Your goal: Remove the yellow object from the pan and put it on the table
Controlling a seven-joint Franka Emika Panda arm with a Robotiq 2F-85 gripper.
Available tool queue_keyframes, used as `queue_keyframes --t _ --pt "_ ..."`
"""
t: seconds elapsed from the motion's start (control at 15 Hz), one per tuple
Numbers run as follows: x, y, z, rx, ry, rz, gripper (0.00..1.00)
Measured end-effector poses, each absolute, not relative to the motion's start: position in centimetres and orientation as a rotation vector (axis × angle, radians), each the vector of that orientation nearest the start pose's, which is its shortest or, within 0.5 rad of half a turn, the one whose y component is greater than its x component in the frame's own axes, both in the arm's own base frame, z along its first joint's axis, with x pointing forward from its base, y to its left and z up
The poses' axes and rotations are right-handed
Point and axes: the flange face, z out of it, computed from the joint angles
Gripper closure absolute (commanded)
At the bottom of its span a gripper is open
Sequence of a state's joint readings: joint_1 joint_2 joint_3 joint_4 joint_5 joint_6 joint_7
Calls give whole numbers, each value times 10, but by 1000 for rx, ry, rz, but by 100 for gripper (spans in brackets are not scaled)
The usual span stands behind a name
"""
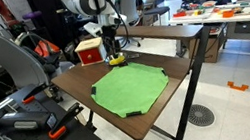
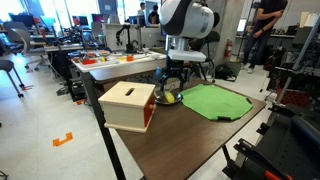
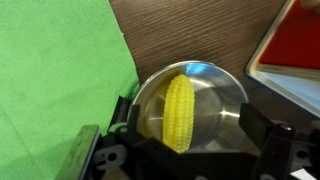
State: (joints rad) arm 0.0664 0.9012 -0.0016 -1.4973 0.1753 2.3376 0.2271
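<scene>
My fingers on either side of the yellow object (image 1: 117, 61) (image 3: 179, 115) are above the pan's rim. They would miss if I closed now, so I should first lower my gripper.
The yellow object (image 3: 179, 112) is a small corn cob lying in the round metal pan (image 3: 220, 100). In the wrist view it points away from me, between my fingers. My gripper (image 3: 190, 128) is open, with one finger on each side of the cob and neither touching it. In both exterior views the gripper (image 1: 112, 49) (image 2: 170, 86) hangs straight down over the pan (image 1: 116, 60) (image 2: 176, 101), and a bit of the yellow object (image 1: 114, 57) (image 2: 170, 98) shows under it. The pan stands on the dark-brown table (image 1: 75, 85) (image 2: 190, 145).
A light wooden box (image 1: 89, 51) (image 2: 128, 105) (image 3: 295, 45) with a red front stands close beside the pan. A green octagonal mat (image 1: 130, 87) (image 2: 218, 100) (image 3: 55, 70) lies on the pan's other side. A narrower raised shelf-table (image 1: 164, 30) stands behind.
</scene>
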Motion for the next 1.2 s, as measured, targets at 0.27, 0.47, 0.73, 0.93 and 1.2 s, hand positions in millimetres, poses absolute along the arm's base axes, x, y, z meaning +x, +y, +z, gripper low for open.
queue_keyframes --t 0.27,0.47,0.73,0.93,1.2 --pt "702 48 117 -3012 458 120 0" --pt "705 47 111 -3025 472 118 0" --pt "709 48 106 -3029 478 116 27" --pt "713 51 105 -3032 475 131 46" --pt "719 53 104 -3041 475 165 77"
